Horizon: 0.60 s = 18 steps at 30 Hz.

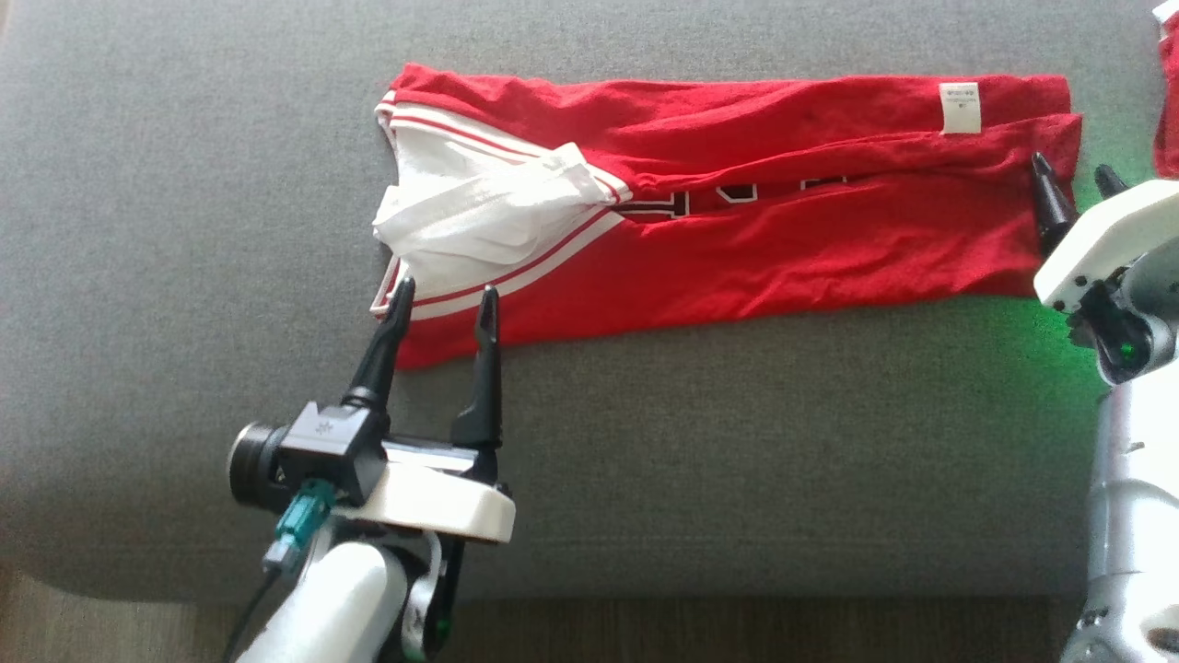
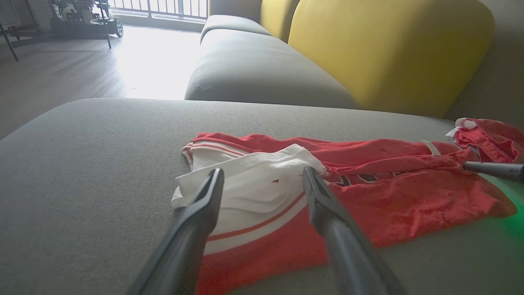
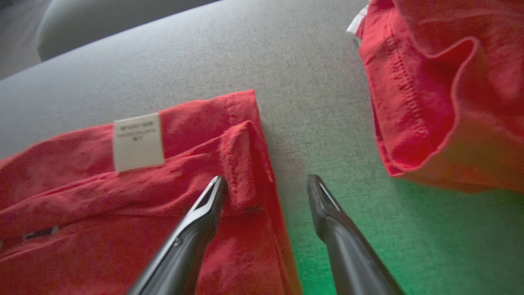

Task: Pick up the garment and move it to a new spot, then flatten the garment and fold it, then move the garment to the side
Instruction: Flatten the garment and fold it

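My right gripper pinches the garment by its hemmed end beside the white label next, to fold the long red garment in half.
The garment (image 1: 783, 249) is a red jersey with a white, red-striped neck end, lying as a long folded strip across the grey cushion (image 1: 737, 442). My left gripper (image 1: 446, 287) stands open over the garment's near left corner, its fingertips above the white trim (image 2: 254, 196). My right gripper (image 1: 1071, 166) is open at the garment's right end; one finger lies over the red hem (image 3: 245, 164) and the other over bare cushion. A white label (image 3: 137, 141) sits near that end. Nothing is held in either gripper.
A second red cloth (image 3: 450, 82) lies bunched just past the garment's right end (image 1: 1168, 110). Yellow backrests (image 2: 389, 53) and another grey seat (image 2: 254, 69) stand beyond the cushion. The cushion's front edge (image 1: 645, 589) drops to wooden floor. Green light tints the fabric near my right wrist.
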Available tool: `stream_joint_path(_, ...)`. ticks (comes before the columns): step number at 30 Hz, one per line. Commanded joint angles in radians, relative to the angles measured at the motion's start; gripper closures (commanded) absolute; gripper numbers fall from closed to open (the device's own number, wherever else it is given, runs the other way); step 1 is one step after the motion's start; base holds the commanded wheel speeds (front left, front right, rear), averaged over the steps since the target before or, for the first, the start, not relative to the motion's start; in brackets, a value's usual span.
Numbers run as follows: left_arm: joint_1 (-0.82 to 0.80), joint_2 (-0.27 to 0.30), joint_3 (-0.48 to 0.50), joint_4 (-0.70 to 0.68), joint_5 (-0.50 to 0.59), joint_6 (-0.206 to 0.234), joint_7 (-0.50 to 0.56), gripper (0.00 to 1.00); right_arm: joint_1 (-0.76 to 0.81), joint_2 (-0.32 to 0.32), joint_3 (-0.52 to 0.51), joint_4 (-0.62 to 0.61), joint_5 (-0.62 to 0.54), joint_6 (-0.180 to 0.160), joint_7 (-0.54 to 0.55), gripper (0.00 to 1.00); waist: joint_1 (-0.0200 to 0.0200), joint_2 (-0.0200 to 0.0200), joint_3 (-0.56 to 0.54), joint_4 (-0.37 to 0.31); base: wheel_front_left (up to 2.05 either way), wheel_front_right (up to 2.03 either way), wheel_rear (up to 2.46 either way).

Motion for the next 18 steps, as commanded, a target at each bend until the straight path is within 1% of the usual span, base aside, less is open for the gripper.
stream_joint_path(1,-0.034,-0.003,0.04,-0.025,0.011,-0.008,-0.012,0.0,-0.038,-0.018,0.01,-0.018,-0.024,0.0,-0.003,0.0,-0.0001,-0.0001,0.005,0.0,0.0,0.0,0.0)
stream_joint_path(6,-0.038,-0.028,0.06,-0.013,0.023,-0.036,-0.012,0.0,-0.072,-0.016,-0.007,0.054,-0.08,0.0,-0.016,0.0,-0.0001,-0.0001,0.02,-0.004,0.0,0.0,0.0)
stream_joint_path(12,-0.042,-0.054,0.086,-0.001,0.035,-0.07,-0.012,0.0,-0.103,-0.013,-0.01,0.122,-0.11,0.0,-0.001,0.0,-0.0001,-0.0001,0.029,-0.005,0.0,0.0,0.0)
stream_joint_path(13,-0.042,-0.058,0.09,0.001,0.037,-0.076,-0.012,0.0,-0.105,-0.012,-0.005,0.13,-0.11,0.0,0.006,0.0,-0.0001,-0.0001,0.029,-0.004,0.0,0.0,0.0)
stream_joint_path(14,-0.041,-0.062,0.095,0.002,0.038,-0.08,-0.012,0.0,-0.106,-0.012,0.001,0.136,-0.108,0.0,0.014,0.04,-0.0001,-0.0001,0.028,-0.004,0.0,0.0,0.0)
stream_joint_path(15,-0.04,-0.067,0.1,0.002,0.039,-0.085,-0.012,0.0,-0.105,-0.01,0.009,0.139,-0.102,0.0,0.021,0.05,-0.0001,-0.0001,0.027,-0.004,0.0,0.0,0.0)
stream_joint_path(18,-0.036,-0.074,0.11,0.004,0.043,-0.093,-0.012,0.0,-0.099,-0.008,0.027,0.138,-0.085,0.0,0.036,0.07,-0.0001,-0.0001,0.024,-0.006,0.0,0.0,0.0)
